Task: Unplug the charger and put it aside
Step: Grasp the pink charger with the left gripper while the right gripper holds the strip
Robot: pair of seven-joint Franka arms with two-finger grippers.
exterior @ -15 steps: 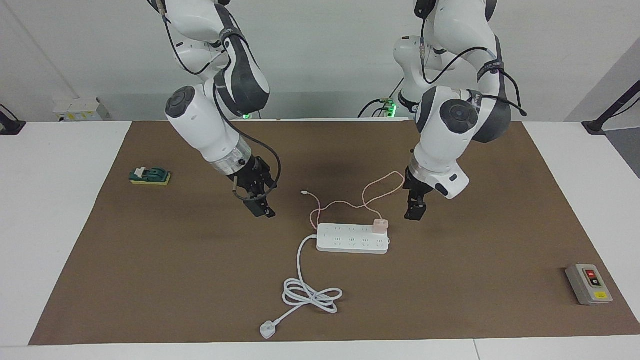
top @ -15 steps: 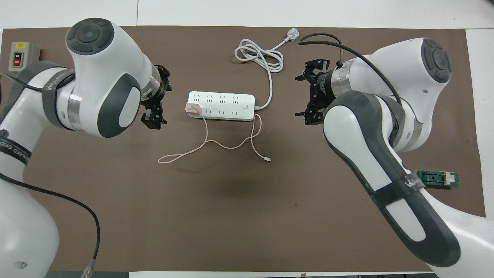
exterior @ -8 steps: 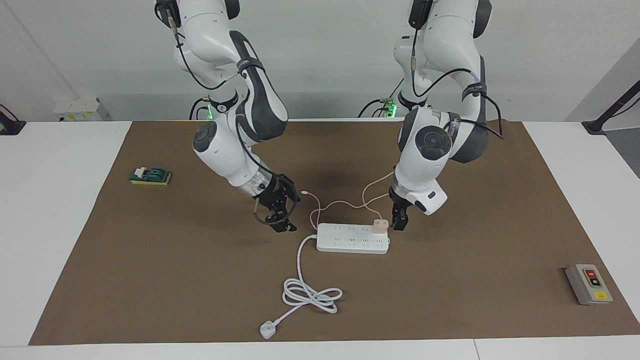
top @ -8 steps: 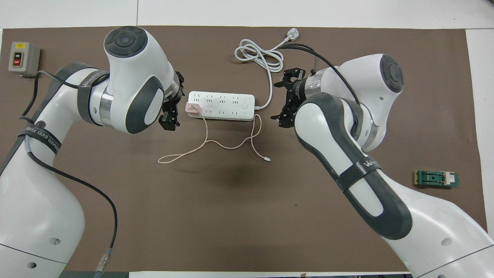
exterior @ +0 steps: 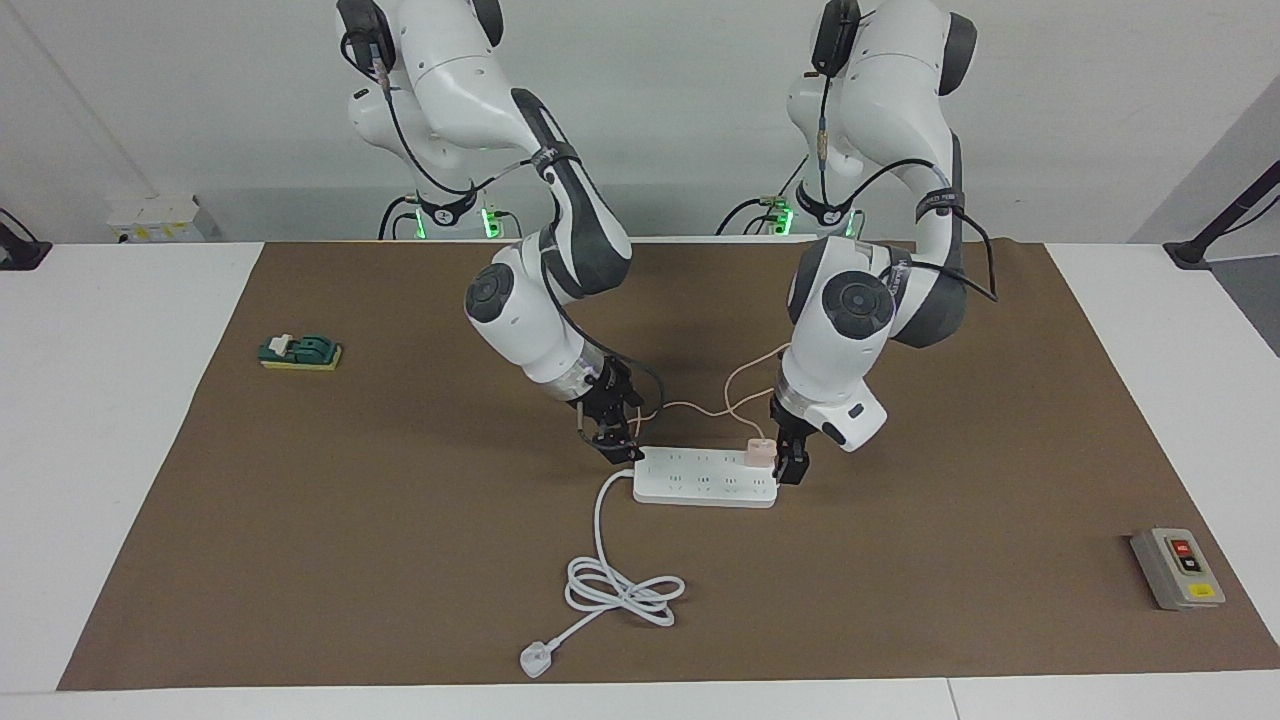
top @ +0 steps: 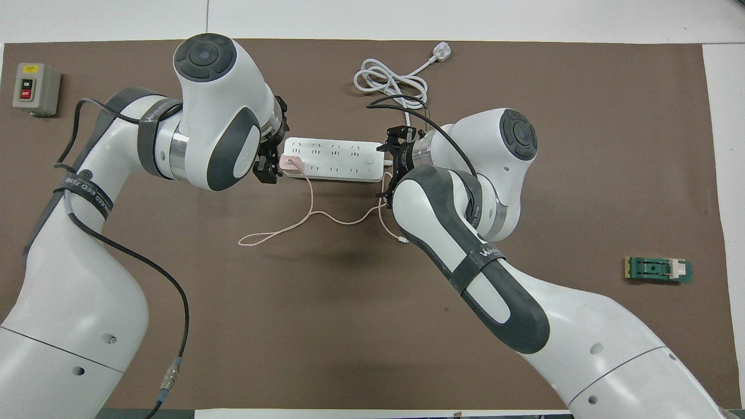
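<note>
Next, my left gripper grabs the charger by its blocky body (top: 291,164) to unplug it, since the charger's thin pink cable (top: 311,198) lies slack across the mat.
The pale pink charger (exterior: 760,453) is plugged into the white power strip (exterior: 700,480) at its end toward the left arm. Its thin pink cable (top: 314,213) loops over the mat nearer to the robots than the strip. My left gripper (exterior: 790,462) is low beside the charger, open, its tips at the charger's outer side; in the overhead view (top: 270,166) it sits right next to the charger (top: 289,163). My right gripper (exterior: 622,447) is down at the strip's other end (top: 375,158), where the white cord leaves it.
The strip's thick white cord (exterior: 620,590) coils farther from the robots and ends in a three-pin plug (exterior: 535,660). A grey switch box (exterior: 1177,568) sits toward the left arm's end of the brown mat (exterior: 400,560). A green block (exterior: 300,352) lies toward the right arm's end.
Both arms have come inward and down. The left gripper has closed in on the charger, and the right gripper has reached the strip's cord end. Strip and charger have not moved.
</note>
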